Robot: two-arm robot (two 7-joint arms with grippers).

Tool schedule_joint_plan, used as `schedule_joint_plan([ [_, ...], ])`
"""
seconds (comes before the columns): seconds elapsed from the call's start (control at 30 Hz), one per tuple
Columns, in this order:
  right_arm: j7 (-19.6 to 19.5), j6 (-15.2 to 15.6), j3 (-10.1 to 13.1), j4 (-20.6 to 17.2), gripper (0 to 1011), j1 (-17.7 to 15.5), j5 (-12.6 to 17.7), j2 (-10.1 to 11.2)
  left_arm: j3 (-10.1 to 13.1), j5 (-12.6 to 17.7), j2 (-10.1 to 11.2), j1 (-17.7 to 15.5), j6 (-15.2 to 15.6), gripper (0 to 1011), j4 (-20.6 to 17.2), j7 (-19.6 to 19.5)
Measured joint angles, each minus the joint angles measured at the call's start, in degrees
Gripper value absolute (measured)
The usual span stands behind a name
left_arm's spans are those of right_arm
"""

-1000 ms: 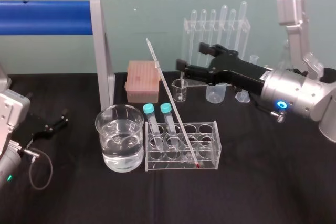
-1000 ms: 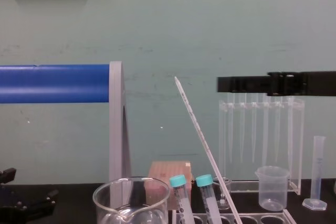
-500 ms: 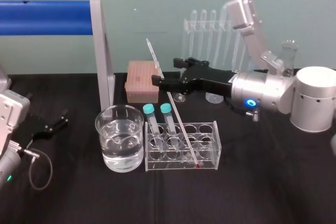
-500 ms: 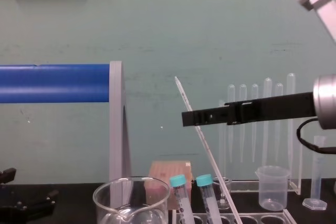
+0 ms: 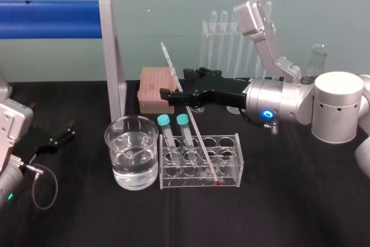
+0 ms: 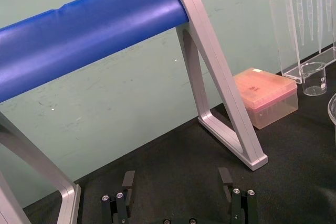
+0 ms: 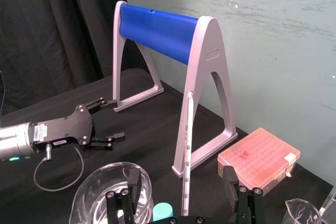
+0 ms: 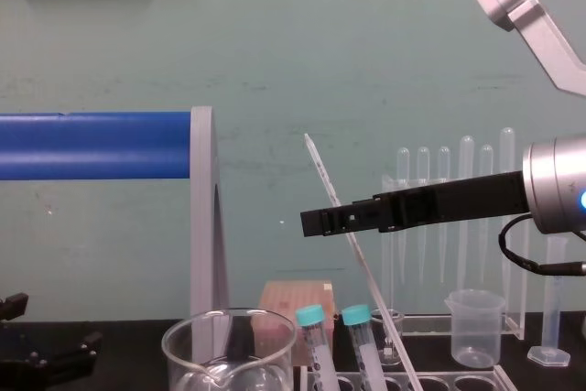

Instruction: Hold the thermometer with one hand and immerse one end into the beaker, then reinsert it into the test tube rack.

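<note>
I need to grab the thermometer next with my right gripper by its upper part, so that the thermometer's lower end stays free to dip into the beaker.
The thermometer, a long thin glass rod, leans in the test tube rack with its top tilted back and to the left. My right gripper reaches in from the right at the rod's upper half. It is open, one finger on either side of the thermometer, and neither finger touches it. The beaker, partly filled with clear liquid, stands just left of the rack. In the chest view the right gripper crosses the thermometer well above the beaker.
My left gripper is held open above the black table at the far left. A blue roller on a silver frame stands behind the beaker. A pink tip box, a pipette stand and a small plastic beaker line the back. Two teal-capped tubes sit in the rack.
My right arm has swung left and slightly down from the pipette stand. Its open fingers now straddle the thermometer. The left arm and the thermometer have not moved.
</note>
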Motion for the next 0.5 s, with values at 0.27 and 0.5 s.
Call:
schedule_joint_plan([
  [0.27,0.0,0.0,0.1,0.0,995,0.0,0.1,-0.1,0.0,0.0,0.0,0.0,0.0,1008,0.0,0.0],
  [0.5,0.0,0.0,0.2,0.0,841,0.0,0.1,-0.1,0.0,0.0,0.0,0.0,0.0,1008,0.0,0.0],
])
